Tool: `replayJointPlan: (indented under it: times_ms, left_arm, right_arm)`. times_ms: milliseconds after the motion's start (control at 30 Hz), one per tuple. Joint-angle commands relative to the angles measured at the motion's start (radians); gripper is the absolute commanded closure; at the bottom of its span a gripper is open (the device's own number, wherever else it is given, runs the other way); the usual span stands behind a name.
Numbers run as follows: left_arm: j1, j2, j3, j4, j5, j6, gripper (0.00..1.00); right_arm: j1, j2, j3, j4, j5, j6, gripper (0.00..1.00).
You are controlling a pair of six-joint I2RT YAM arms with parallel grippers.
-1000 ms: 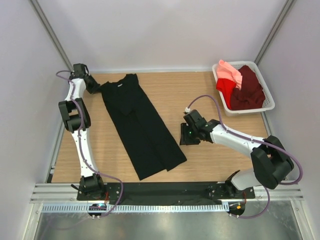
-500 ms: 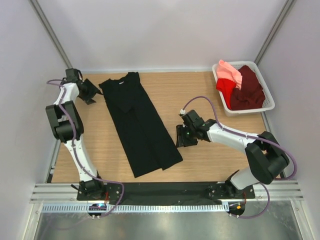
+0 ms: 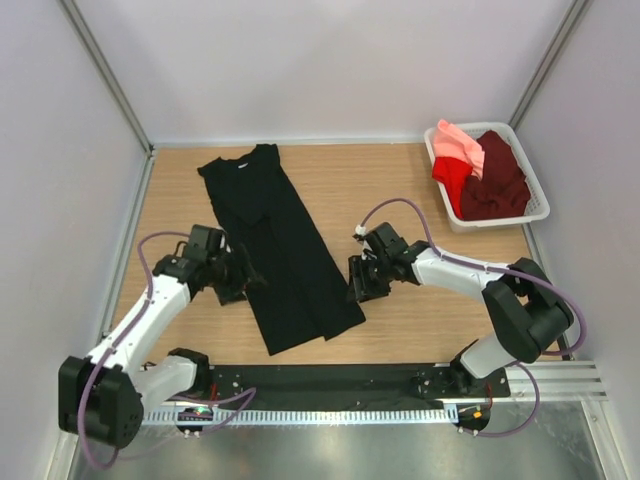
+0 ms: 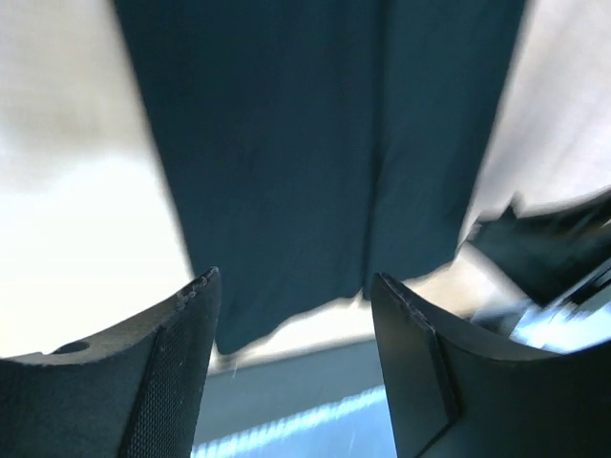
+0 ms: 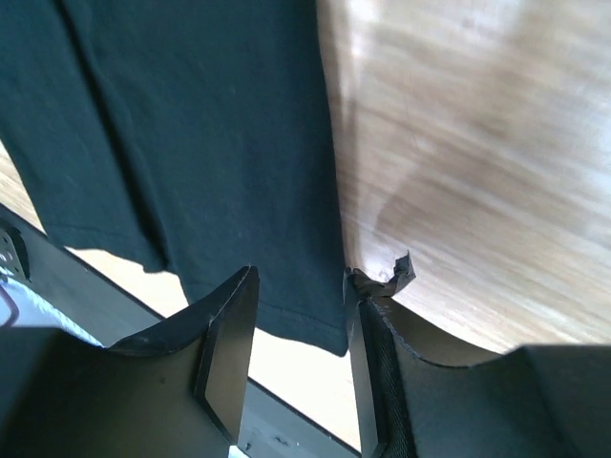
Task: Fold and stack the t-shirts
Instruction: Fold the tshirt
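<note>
My right gripper grabs the black t-shirt by its near hem corner next, to fold the hem end over toward the collar.
A black t-shirt lies folded into a long strip, slanting from the far left toward the near middle of the table. My left gripper hovers at its left edge, open, with nothing between its fingers; in the left wrist view the shirt lies ahead, blurred. My right gripper is at the shirt's lower right edge, open. In the right wrist view its jaws stand on either side of the hem corner of the shirt, not closed on it. Salmon-pink, red and maroon t-shirts sit bunched in a basket.
The white basket stands at the far right corner. The black mounting rail runs along the near edge. Walls and metal posts close in the left, back and right sides of the wooden table.
My left gripper let go of the shirt's collar end, opened, and swung from the far left corner down to the shirt's middle left edge. The right gripper crept left to the hem.
</note>
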Motion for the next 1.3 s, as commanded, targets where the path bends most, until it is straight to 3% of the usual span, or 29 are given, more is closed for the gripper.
replayJointPlan:
  times_ms: [0,200,400,633,1067,1267]
  left_arm:
    - [-0.106,-0.144,-0.042,-0.099,-0.126,-0.146,0.33]
    - [-0.253,-0.296,-0.258,-0.046,-0.135,-0.366,0.32]
    - [-0.373,-0.308,-0.31,-0.041,-0.201,-0.473,0.36]
    - [-0.407,-0.246,-0.352,0.024,-0.189,-0.504,0.36]
    - [-0.433,-0.374,-0.47,0.031,-0.209,-0.568,0.43]
    - [-0.434,-0.417,-0.507,0.026,-0.172,-0.596,0.52]
  right_arm:
    - [-0.001,-0.015,-0.02,0.004,-0.024,-0.006,0.52]
    - [-0.001,-0.055,-0.046,-0.043,0.024,-0.01,0.52]
    - [-0.003,-0.062,-0.114,-0.013,0.022,0.015,0.53]
    - [-0.001,-0.068,-0.135,0.001,-0.016,0.033,0.61]
    - [-0.003,-0.132,-0.174,0.004,-0.019,0.044,0.64]
    - [0.01,-0.131,-0.203,0.034,-0.036,0.081,0.66]
